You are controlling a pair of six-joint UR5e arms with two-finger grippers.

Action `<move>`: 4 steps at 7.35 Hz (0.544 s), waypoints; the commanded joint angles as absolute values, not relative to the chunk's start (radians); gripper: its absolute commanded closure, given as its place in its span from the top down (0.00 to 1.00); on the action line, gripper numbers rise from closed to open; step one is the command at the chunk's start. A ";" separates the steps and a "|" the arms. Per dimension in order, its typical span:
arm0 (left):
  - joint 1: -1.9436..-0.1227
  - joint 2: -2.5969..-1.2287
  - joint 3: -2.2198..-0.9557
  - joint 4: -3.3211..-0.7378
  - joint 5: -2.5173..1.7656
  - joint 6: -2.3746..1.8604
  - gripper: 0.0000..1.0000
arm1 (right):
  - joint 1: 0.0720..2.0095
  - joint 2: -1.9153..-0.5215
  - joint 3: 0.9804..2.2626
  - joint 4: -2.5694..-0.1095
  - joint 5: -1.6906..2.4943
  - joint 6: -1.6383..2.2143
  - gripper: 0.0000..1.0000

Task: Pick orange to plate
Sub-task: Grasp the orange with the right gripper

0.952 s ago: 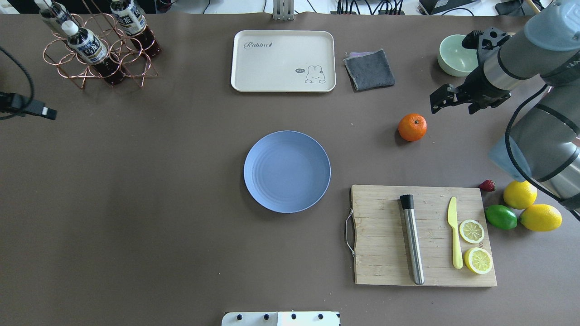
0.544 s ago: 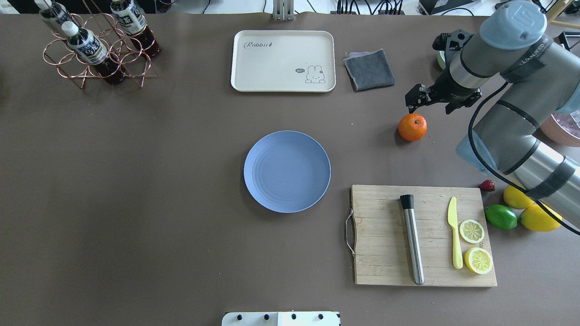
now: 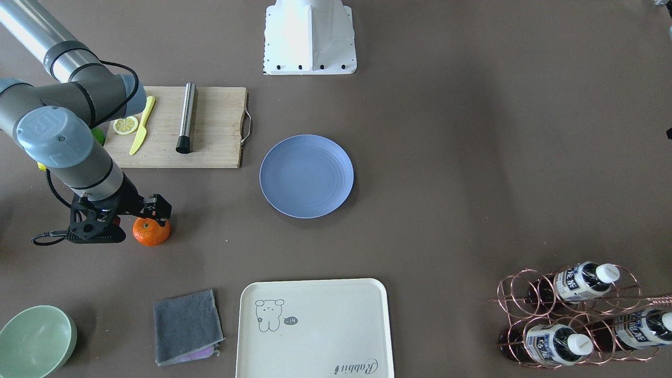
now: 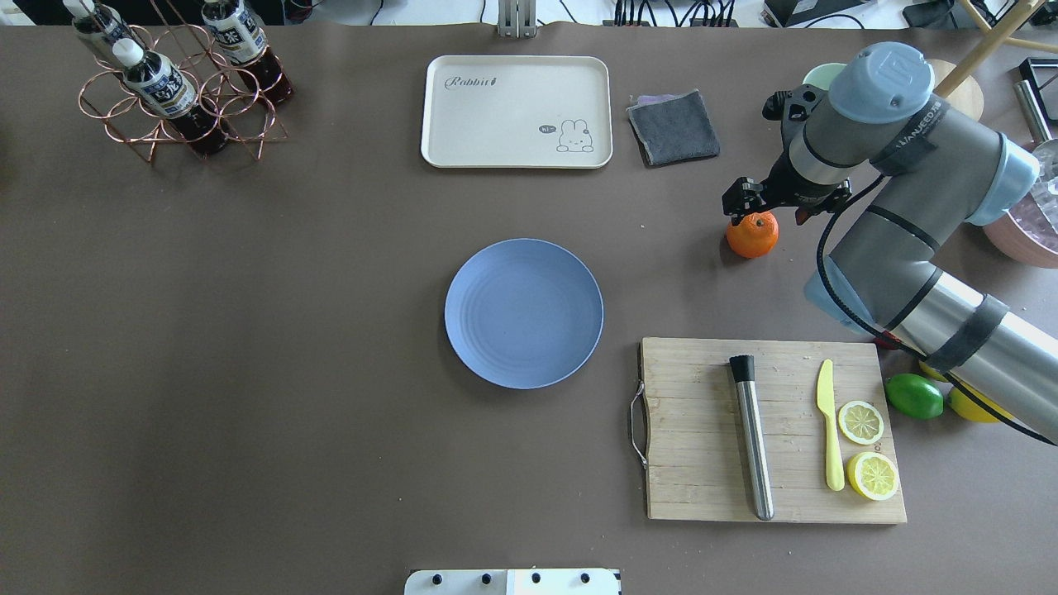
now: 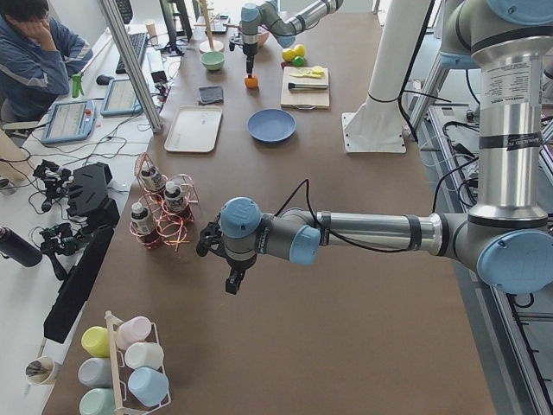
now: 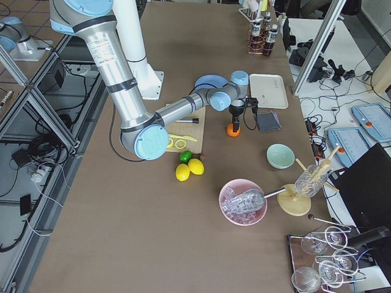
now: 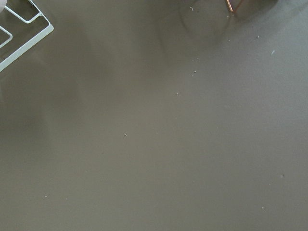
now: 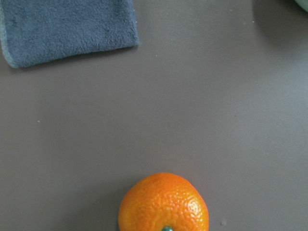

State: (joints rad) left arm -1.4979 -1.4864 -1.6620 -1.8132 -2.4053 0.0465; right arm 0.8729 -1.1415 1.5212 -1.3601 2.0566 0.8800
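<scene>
My right gripper is to take hold of the orange by its round body (image 3: 151,234) next, so that it can move the orange onto the blue plate (image 3: 306,176).
The orange (image 4: 752,235) lies on the brown table, to the right of the empty blue plate (image 4: 523,313) and well apart from it. My right gripper (image 4: 779,207) hangs open just above the orange, slightly to its far side; its fingers are not touching the fruit. The right wrist view has the orange (image 8: 163,202) at the bottom centre, stem dimple at the lower edge, and no fingers. In the front-facing view the right gripper (image 3: 135,216) stands over the orange (image 3: 151,232), left of the plate (image 3: 306,176). My left gripper (image 5: 232,281) shows only in the left side view, above bare table; I cannot tell its state.
A wooden cutting board (image 4: 702,430) with a steel rod, yellow knife and lemon slices lies near the plate's right. A lime (image 4: 913,396) and lemons sit beside it. A grey cloth (image 4: 674,126), cream tray (image 4: 517,111), green bowl (image 3: 34,336) and bottle rack (image 4: 178,91) line the far side.
My right arm has swung leftward in the overhead view, carrying the gripper from beside the bowl to just above the orange. The orange and plate have not moved.
</scene>
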 commanded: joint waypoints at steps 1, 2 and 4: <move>-1.499 -1.483 -1.664 -1.816 -2.411 0.049 0.98 | 0.859 -1.143 1.474 -1.307 2.049 0.884 0.99; -1.499 -1.483 -1.663 -1.816 -2.411 0.049 0.98 | 0.851 -1.147 1.474 -1.302 2.037 0.887 0.99; -1.499 -1.483 -1.661 -1.816 -2.411 0.049 0.98 | 0.836 -1.149 1.471 -1.302 2.028 0.894 0.98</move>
State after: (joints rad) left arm -1.4987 -1.4834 -1.6626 -1.8161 -2.4112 0.0490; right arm 0.8454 -1.1477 1.4739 -1.3040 2.0357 0.8911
